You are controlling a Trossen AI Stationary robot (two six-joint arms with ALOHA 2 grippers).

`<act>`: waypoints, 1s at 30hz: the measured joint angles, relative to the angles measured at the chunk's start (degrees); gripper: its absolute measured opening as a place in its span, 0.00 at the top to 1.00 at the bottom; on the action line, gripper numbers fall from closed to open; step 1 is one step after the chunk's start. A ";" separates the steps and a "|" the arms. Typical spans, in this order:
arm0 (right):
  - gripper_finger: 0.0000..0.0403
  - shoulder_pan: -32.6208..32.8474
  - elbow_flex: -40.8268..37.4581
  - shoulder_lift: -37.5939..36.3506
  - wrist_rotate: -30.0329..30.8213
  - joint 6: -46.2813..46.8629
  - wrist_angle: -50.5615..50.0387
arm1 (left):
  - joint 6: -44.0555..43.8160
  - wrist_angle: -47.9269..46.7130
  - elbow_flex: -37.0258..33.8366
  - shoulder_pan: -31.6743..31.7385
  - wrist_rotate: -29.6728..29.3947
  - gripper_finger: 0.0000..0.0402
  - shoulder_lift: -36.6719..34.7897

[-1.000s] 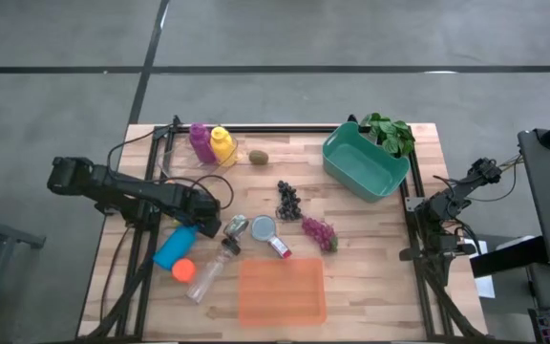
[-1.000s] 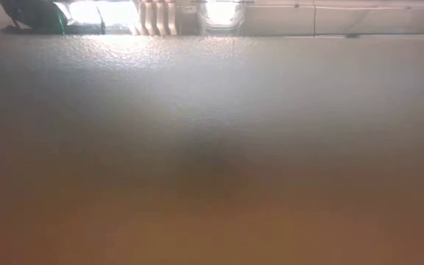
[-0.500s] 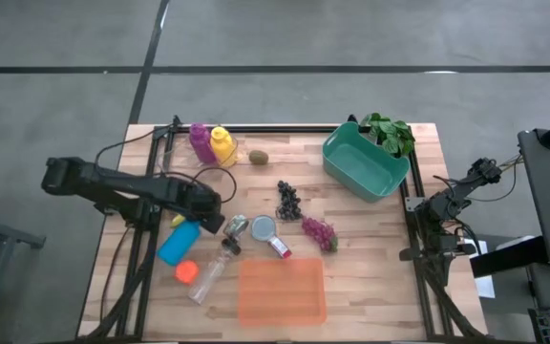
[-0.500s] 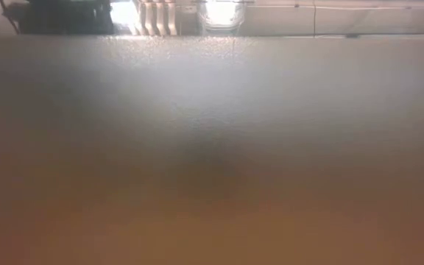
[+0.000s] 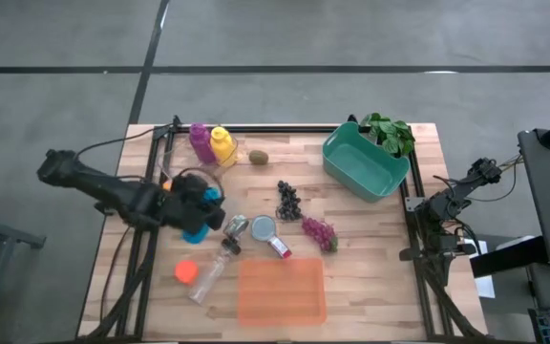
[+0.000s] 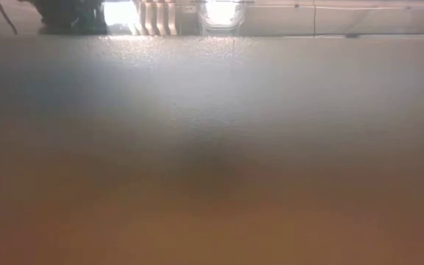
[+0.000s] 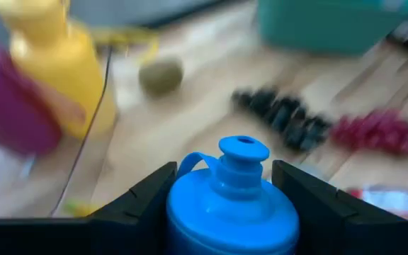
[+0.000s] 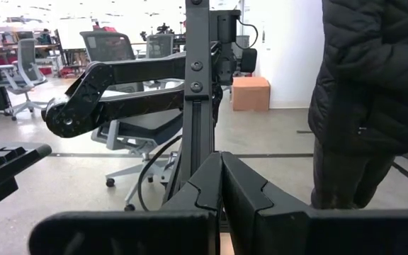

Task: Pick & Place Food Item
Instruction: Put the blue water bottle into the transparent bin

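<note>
I need to keep holding the blue bottle with my left gripper and lower it about 5 cm before letting go, because the bottle is hanging at a slant with its base [image 5: 196,235] above the table.
A blue bottle [image 7: 229,205] with a loop-handled cap sits between the fingers of my left gripper [image 5: 201,212], over the table's left middle; in the high view only blue patches [image 5: 197,232] show under the hand. The food lies loose on the table: a kiwi [image 5: 258,157], dark grapes [image 5: 288,201] and red grapes [image 5: 319,232]. Leafy greens [image 5: 390,132] rest behind the teal bin [image 5: 364,161]. My right gripper [image 8: 222,191] is shut at the table's right edge, pointing into the room. My left gripper pinches the blue bottle by the two sides of its body, just below the shoulder [image 7: 190,212], one finger [image 7: 144,195] on each side. The fingers lie across the bottle, and its cap end [image 7: 243,152] sticks up above them. The bottle is lifted off the table, cap up.
An orange tray [image 5: 282,290] lies at the near middle. A magenta bottle [image 5: 201,141] and a yellow bottle [image 5: 223,145] stand at the far left. A clear bottle [image 5: 208,270], an orange fruit [image 5: 185,271] and small tins [image 5: 264,227] lie near the left gripper. A person in a dark jacket [image 8: 374,85] stands beyond the right arm.
My left gripper has risen and swung toward the table's far and right side, turning at the wrist. The blue bottle, which lay on the table near the orange cap, has come up with it and turned, its cap now pointing up.
</note>
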 joint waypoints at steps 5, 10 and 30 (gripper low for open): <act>0.98 0.00 -0.02 -0.02 0.00 -0.02 0.01 | 0.17 3.16 -1.41 -8.91 -13.14 0.45 0.11; 0.98 -0.01 -0.02 -0.02 0.00 -0.02 0.01 | -0.53 4.57 -4.23 -15.49 -23.14 0.48 0.11; 0.98 -0.02 0.00 -0.02 0.01 -0.01 -0.02 | 5.04 39.85 -28.53 -21.76 -38.10 0.44 0.15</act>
